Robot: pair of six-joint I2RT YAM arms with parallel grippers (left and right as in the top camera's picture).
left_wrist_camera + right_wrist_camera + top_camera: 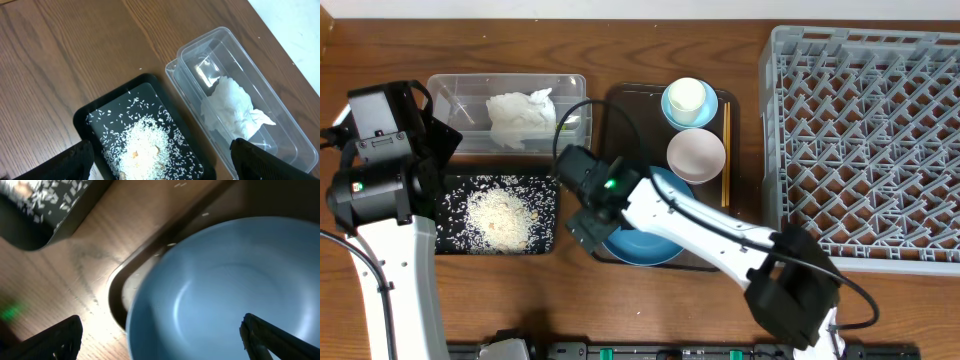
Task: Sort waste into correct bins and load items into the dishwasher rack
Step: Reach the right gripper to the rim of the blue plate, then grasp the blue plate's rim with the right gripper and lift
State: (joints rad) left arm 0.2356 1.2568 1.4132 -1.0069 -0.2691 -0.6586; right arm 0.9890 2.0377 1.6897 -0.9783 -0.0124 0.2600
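The robot's right hand will next grab the large dark-blue bowl by its rim on the black tray's side, to tip it into the rack.
The large dark-blue bowl sits on the brown serving tray and fills the right wrist view. My right gripper is open over the bowl's left rim, also seen from overhead. My left gripper is open and empty above the black tray, which holds the rice. The crumpled napkin lies in the clear tub. The light-blue bowl, the white-pinkish bowl and the chopsticks are on the serving tray. The grey rack stands at the right. I see no wrapper.
The brown serving tray lies in the middle, between the bins and the rack. The left arm's body stands at the left edge. Bare wood table shows along the back and the front.
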